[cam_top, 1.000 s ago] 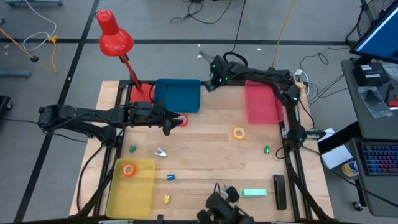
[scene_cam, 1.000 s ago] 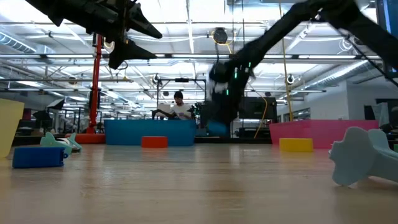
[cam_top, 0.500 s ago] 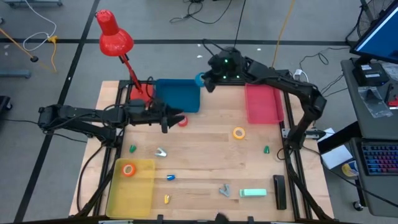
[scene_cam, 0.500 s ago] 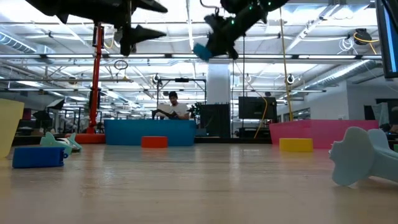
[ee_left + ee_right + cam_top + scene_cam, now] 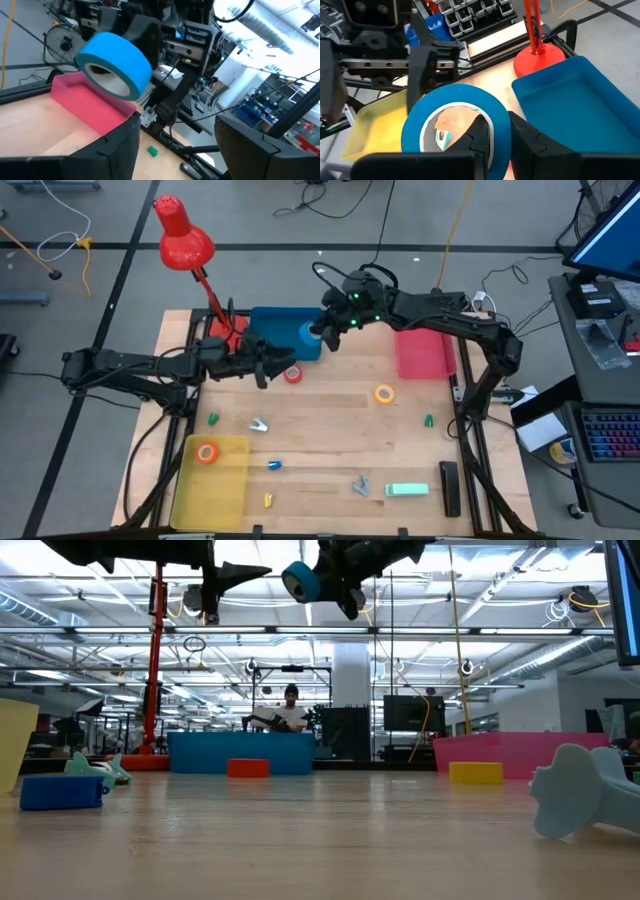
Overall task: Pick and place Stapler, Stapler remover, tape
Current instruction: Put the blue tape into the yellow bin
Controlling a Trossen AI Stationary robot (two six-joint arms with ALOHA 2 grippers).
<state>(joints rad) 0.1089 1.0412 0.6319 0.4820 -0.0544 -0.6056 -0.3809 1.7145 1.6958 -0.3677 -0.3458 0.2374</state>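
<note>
My left gripper is to grab the blue tape roll by its ring wall next, so that I can put it in the yellow tray [image 5: 215, 490].
The blue tape roll [image 5: 308, 334] hangs high over the right end of the blue tray [image 5: 280, 335], with my right gripper [image 5: 497, 122] shut on it; the low view shows the blue tape roll [image 5: 300, 582] far above the table. My left gripper [image 5: 280, 368] stands open and level just left of it, above the red tape roll [image 5: 292, 374], touching nothing. A yellow tape roll [image 5: 385, 392] lies flat mid-table. An orange tape roll [image 5: 207, 452] lies in the yellow tray [image 5: 215, 490]. The mint-green stapler [image 5: 407, 490] and the grey stapler remover [image 5: 361, 485] lie near the front edge. My right gripper pinches the ring wall of the blue roll [image 5: 496, 111], one finger [image 5: 479, 134] inside the hole and the other [image 5: 527, 141] outside. The fingers come from the table's far right, slanting downward. The roll is lifted clear, standing tilted on edge in the air.
A pink tray [image 5: 421, 345] stands at the back right and a red desk lamp [image 5: 185, 240] at the back left. Small green, blue, yellow and grey bits [image 5: 259, 424] lie scattered on the wood. A black object [image 5: 449, 485] lies at the right front edge.
My right gripper has risen high with the blue tape roll and swung from behind the far edge toward the table's left and near side, over the blue tray's right end, rolling as it went. My left gripper has tipped up to level and risen slightly, staying open.
</note>
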